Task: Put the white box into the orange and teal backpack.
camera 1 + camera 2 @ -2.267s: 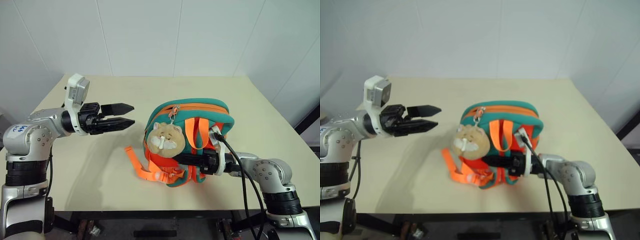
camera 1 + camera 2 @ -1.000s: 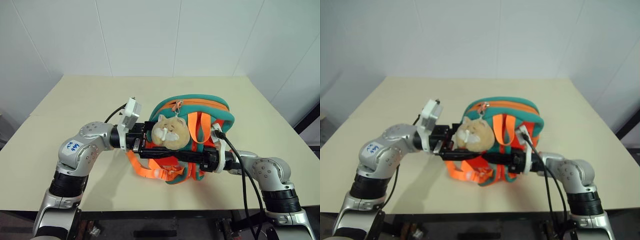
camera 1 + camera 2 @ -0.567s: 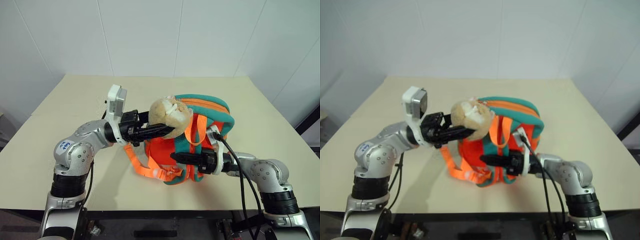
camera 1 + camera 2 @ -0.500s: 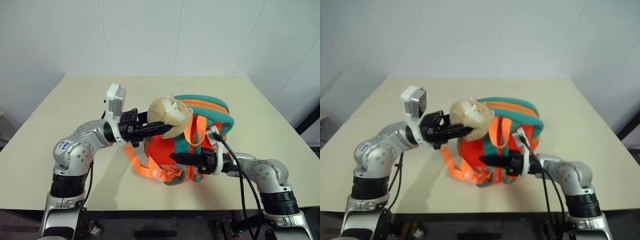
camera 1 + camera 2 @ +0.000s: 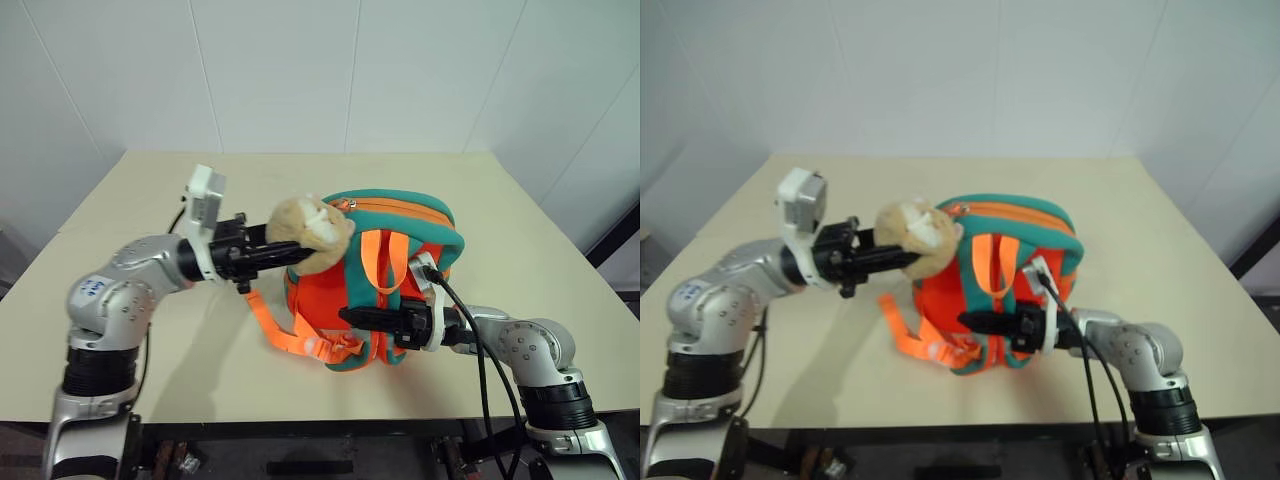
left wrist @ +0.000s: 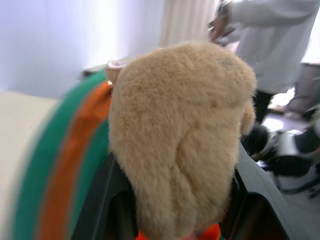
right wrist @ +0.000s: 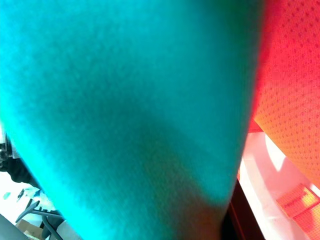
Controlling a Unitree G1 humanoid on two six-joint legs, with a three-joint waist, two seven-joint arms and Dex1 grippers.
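The backpack's lower edge (image 5: 350,366) stands on the tabletop, beneath the teal strap in my right gripper, so it is now time to release the backpack.
The orange and teal backpack (image 5: 405,235) stands upright near the middle of the table. Its tan plush charm (image 5: 305,228) is lifted off its front, up and toward the left, with my left gripper (image 5: 296,250) shut on it. In the left wrist view the plush charm (image 6: 175,135) bulges between my black fingers (image 6: 102,200). My right gripper (image 5: 352,315) is shut on a teal strap (image 7: 125,100) at the backpack's lower front, beside orange mesh (image 7: 290,75). The white box is out of view.
The beige table (image 5: 150,190) has free room on the left, the right and behind the backpack. Loose orange webbing (image 5: 275,325) trails on the table at the front left of the backpack. A person (image 6: 280,45) stands in the background of the left wrist view.
My left gripper closed on the plush charm at the backpack's front, then pulled it up and to the left. The right gripper has kept still on the strap.
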